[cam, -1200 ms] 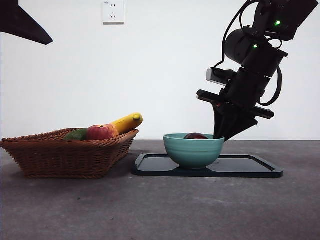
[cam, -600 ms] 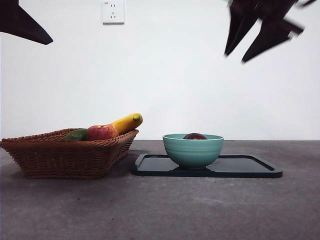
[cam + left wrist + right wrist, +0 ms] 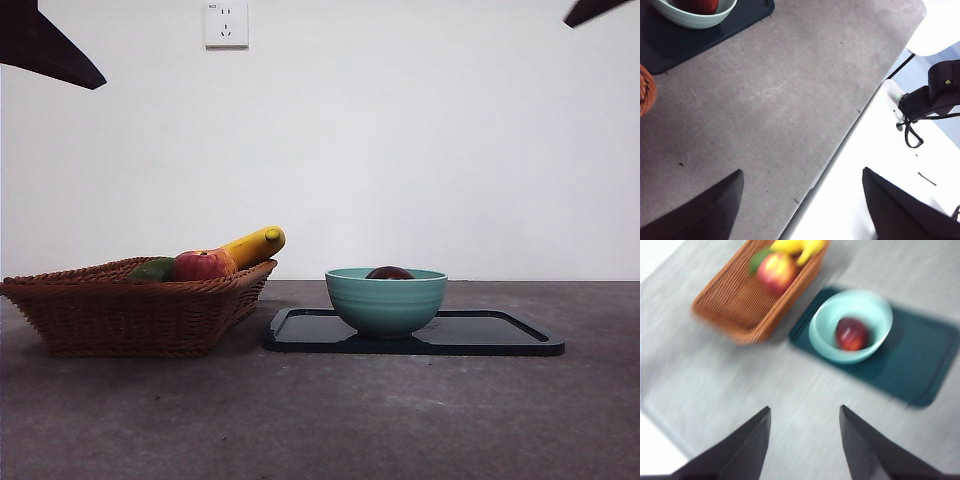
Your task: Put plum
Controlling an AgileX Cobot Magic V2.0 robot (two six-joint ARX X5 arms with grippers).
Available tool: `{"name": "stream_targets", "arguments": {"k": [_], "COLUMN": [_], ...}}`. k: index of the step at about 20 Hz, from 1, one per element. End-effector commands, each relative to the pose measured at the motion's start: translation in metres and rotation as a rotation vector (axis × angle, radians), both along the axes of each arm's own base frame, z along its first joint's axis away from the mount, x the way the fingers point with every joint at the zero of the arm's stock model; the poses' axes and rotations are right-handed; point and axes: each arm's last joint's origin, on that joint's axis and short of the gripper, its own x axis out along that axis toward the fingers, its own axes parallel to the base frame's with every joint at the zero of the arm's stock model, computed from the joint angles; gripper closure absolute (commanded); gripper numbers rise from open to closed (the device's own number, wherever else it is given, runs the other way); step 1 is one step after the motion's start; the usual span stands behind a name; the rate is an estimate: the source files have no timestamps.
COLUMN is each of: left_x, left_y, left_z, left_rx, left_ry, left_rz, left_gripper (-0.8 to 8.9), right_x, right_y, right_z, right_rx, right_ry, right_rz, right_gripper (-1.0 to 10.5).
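Observation:
Next, my left gripper grips the plum by its exposed top (image 3: pixel 390 272) above the bowl's rim, since the teal bowl's side closes around the plum.
The dark maroon plum (image 3: pixel 390 272) lies in the teal bowl (image 3: pixel 386 301), only its top showing over the rim in the front view. It also shows in the right wrist view (image 3: pixel 851 334) and in the left wrist view (image 3: pixel 701 5). The bowl stands on a dark tray (image 3: pixel 500 333). My right gripper (image 3: pixel 805 440) is open and empty, high above the table, a black tip (image 3: pixel 595 10) at the top right corner. My left gripper (image 3: pixel 800 200) is open and empty, high over the table's edge, a black tip (image 3: pixel 50 50) at the top left.
A wicker basket (image 3: pixel 130 315) stands left of the tray with a red-and-yellow apple (image 3: pixel 203 265), a banana (image 3: pixel 255 244) and a green fruit (image 3: pixel 152 269). A wall socket (image 3: pixel 226 22) is on the white back wall.
My right gripper has risen from beside the bowl up and to the right, nearly out of the front view. The plum stays in the bowl. The left arm has not moved.

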Motion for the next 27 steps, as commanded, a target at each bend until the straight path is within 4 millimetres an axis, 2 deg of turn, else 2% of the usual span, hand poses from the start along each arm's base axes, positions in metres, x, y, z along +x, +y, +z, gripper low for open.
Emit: {"name": "stream_targets", "arguments": {"k": [1, 5, 7, 27], "left_x": [0.001, 0.001, 0.001, 0.002], "left_y": [-0.002, -0.002, -0.002, -0.002], "left_z": [0.002, 0.002, 0.002, 0.003], "left_rx": [-0.006, -0.006, -0.006, -0.016], "left_ry": [-0.020, -0.020, -0.019, -0.009], "left_rz": [-0.023, -0.022, -0.022, -0.004], "left_gripper": [4.40, 4.40, 4.40, 4.43], "right_x": [-0.014, -0.033, -0.037, -0.037], "right_y": [0.000, -0.005, -0.006, -0.006], "right_z": [-0.014, -0.037, -0.041, -0.041], "right_rx": [0.004, 0.012, 0.013, 0.024], "right_ry": [-0.002, 0.006, 0.004, 0.009], "right_rz": [0.045, 0.079, 0.082, 0.096], "right_gripper": [7.3, 7.3, 7.3, 7.3]}}
